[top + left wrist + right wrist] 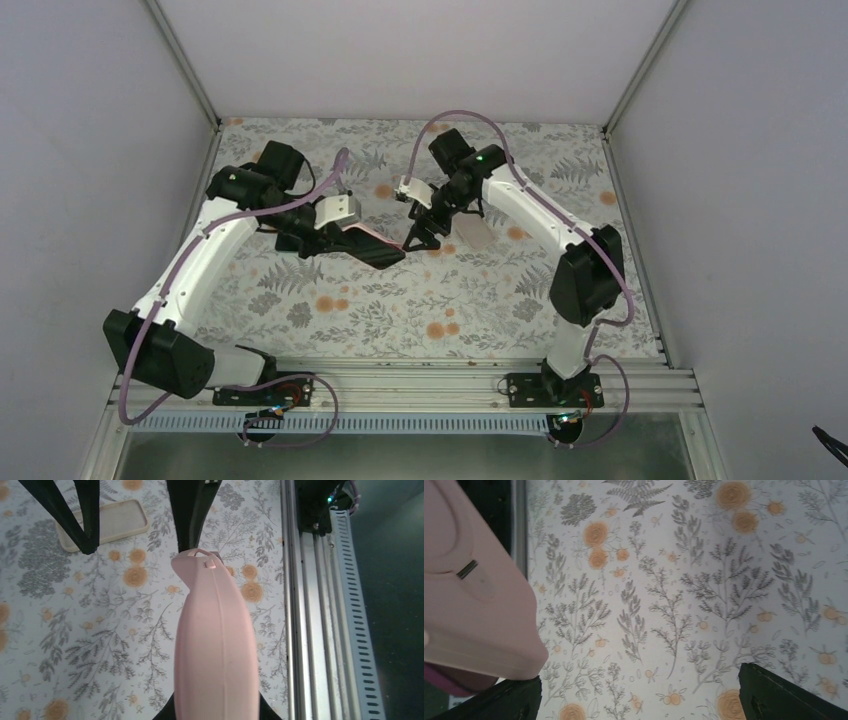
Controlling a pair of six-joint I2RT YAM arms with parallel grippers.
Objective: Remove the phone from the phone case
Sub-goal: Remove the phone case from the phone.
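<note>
My right gripper should next grab the pink case only by the pink case's free corner (402, 246) (531, 661) and leave the purple edge free, so the phone can be taken out.
My left gripper (335, 238) is shut on the phone in its pink case (375, 248) and holds it above the table, its free end pointing at the right arm. In the left wrist view the pink case (215, 645) fills the middle between my jaws (216, 715). My right gripper (417, 238) is open wide at the case's free end. In the right wrist view its left finger (499, 700) sits just under the case's corner (474, 610), and its right finger (789, 695) is far off over bare table. A dark purple edge (449, 685) shows under the pink corner.
An empty beige case (478, 234) lies flat on the floral tablecloth right of the right gripper; it also shows in the left wrist view (105, 522). The metal rail (310, 630) runs along the table's near edge. White walls enclose the table on three sides.
</note>
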